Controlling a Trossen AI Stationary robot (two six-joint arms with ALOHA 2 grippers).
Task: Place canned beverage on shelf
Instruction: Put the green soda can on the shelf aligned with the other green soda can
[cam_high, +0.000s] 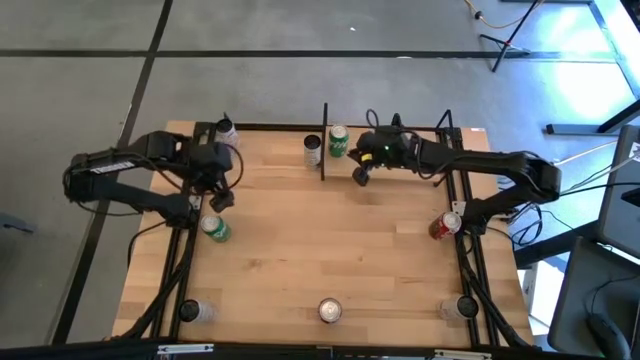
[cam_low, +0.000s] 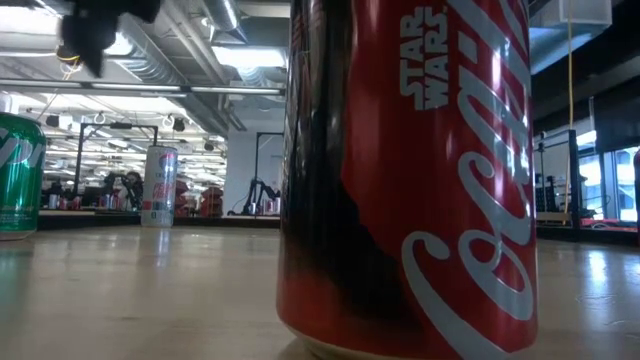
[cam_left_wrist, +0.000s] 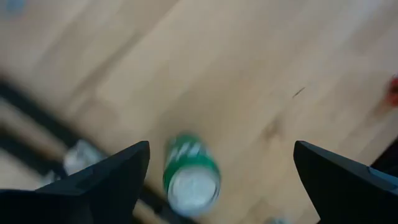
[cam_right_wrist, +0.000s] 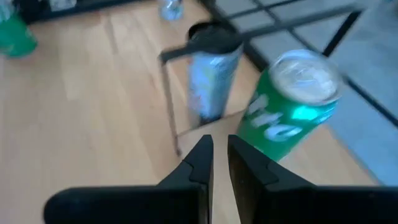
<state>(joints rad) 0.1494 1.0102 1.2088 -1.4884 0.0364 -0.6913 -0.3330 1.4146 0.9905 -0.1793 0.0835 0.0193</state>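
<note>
The robot should next place the green can on the shelf, so its left gripper should grab the can by its side below the can's top rim.
A green can and a silver can stand upright on either side of a black rod divider at the table's far edge. In the right wrist view the green can and silver can stand just ahead of my right gripper, which is shut and empty. In the high view my right gripper is just near of them. My left gripper hangs open above another green can, which stands upright on the table.
A red can stands near the table's right edge. Three cans stand along the near edge; the middle one fills the low view. One more can stands at the far left. Bare wood lies in the table's middle.
</note>
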